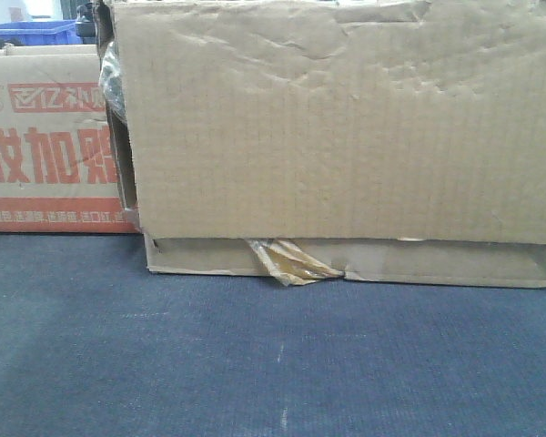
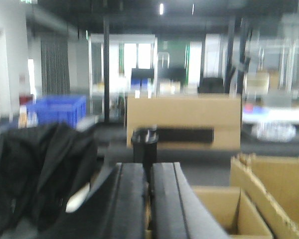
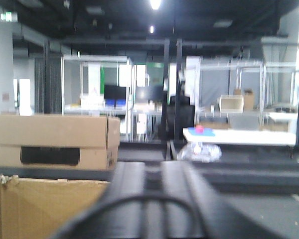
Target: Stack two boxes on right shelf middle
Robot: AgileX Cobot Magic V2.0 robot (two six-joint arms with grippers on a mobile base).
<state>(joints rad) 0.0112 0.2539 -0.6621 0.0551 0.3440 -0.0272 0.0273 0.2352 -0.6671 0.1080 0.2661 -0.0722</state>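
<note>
I should put the box with red Chinese print inside the larger cardboard box, so I need to grab its open rim with my left gripper next.
The plain brown box fills the front view, its face dented and tan tape peeling at the bottom seam. It stands on a dark blue-grey surface. Behind it on the left is the box with red Chinese print. My left gripper is shut, with no object seen in it, above an open cardboard carton. My right gripper is blurred, its fingers close together, and brown cardboard lies to its lower left. The shelf is out of view.
A blue plastic bin sits behind the printed box. In the left wrist view, black cloth lies left of the gripper. A cardboard box with a black slot stands further off. White tables and metal racks are beyond.
</note>
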